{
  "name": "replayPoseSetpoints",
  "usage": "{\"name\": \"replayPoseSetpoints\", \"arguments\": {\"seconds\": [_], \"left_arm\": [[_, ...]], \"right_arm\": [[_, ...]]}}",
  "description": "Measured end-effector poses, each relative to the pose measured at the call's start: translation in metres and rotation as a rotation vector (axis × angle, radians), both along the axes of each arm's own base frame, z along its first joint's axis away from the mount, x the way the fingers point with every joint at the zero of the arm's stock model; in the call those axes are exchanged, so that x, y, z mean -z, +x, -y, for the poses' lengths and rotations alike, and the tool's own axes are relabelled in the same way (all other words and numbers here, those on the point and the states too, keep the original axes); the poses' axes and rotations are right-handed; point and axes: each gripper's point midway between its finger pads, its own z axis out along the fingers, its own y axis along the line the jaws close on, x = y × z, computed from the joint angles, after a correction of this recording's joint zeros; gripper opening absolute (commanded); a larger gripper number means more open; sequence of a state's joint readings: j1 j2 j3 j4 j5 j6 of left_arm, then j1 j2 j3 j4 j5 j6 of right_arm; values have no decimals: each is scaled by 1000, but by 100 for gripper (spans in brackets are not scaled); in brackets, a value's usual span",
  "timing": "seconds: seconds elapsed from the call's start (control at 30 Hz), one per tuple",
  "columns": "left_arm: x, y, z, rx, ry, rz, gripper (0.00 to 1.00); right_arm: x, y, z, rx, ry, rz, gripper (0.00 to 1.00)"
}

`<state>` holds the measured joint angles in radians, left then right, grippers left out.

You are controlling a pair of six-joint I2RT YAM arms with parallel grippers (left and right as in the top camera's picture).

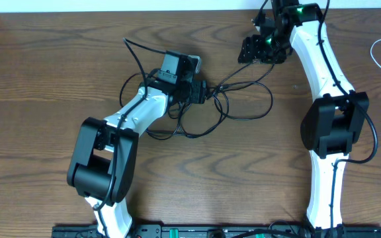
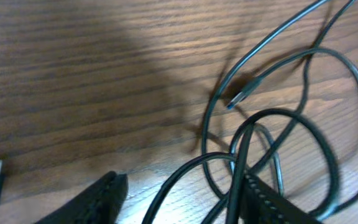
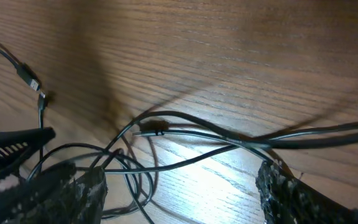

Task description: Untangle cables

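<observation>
My left gripper would hold the black cable's parts now.
The black cable [image 1: 194, 136] lies in overlapping loops at the table's middle. My left gripper [image 1: 204, 91] sits low in the tangle. In the left wrist view this gripper [image 2: 184, 180] is open, with several strands [image 2: 319, 134] crossing between its fingers and one running up along the right finger [image 2: 272, 202]. A small plug end [image 2: 238, 99] lies just ahead. My right gripper [image 1: 247, 49] hovers at the tangle's far right end. In its own view it [image 3: 180, 171] stands partly open over strands [image 3: 197, 134] that pass between the fingers. The white cable [image 1: 376, 56] lies coiled at the far right edge.
The table's far edge [image 1: 111, 10] runs along the top of the overhead view. The left gripper's finger [image 3: 11, 146] shows at the left of the right wrist view, beside another plug end [image 3: 30, 78].
</observation>
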<state>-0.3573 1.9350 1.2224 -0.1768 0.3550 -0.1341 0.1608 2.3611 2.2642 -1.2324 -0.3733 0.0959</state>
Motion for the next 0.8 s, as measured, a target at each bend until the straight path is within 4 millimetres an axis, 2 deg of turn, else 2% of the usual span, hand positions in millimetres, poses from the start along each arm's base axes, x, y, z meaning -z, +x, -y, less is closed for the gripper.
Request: {"name": "replayPoseSetpoints", "arguments": {"seconds": [0.1, 0.3, 0.4, 0.47, 0.53, 0.67, 0.73, 0.8], "left_arm": [[3, 0, -2, -8, 11, -4, 9], [2, 1, -2, -22, 7, -9, 7], [-8, -1, 2, -21, -29, -11, 8], [-26, -2, 5, -27, -69, 5, 8], [-58, -2, 8, -45, -119, 44, 7], [-129, -7, 9, -83, -228, 143, 7], [-154, -11, 8, -96, -267, 178, 7], [-171, -14, 7, -105, -293, 202, 8]], "right_arm": [[0, 0, 0, -1, 1, 0, 73], [0, 1, 0, 0, 1, 3, 67], [0, 0, -3, -6, 1, 4, 67], [0, 0, -6, -12, 1, 5, 79], [-2, -1, -14, -35, 16, 13, 87], [-11, -7, -39, -104, 128, 19, 88], [-19, -9, -50, -129, 208, 18, 87], [-25, -10, -55, -141, 267, 18, 87]]}}
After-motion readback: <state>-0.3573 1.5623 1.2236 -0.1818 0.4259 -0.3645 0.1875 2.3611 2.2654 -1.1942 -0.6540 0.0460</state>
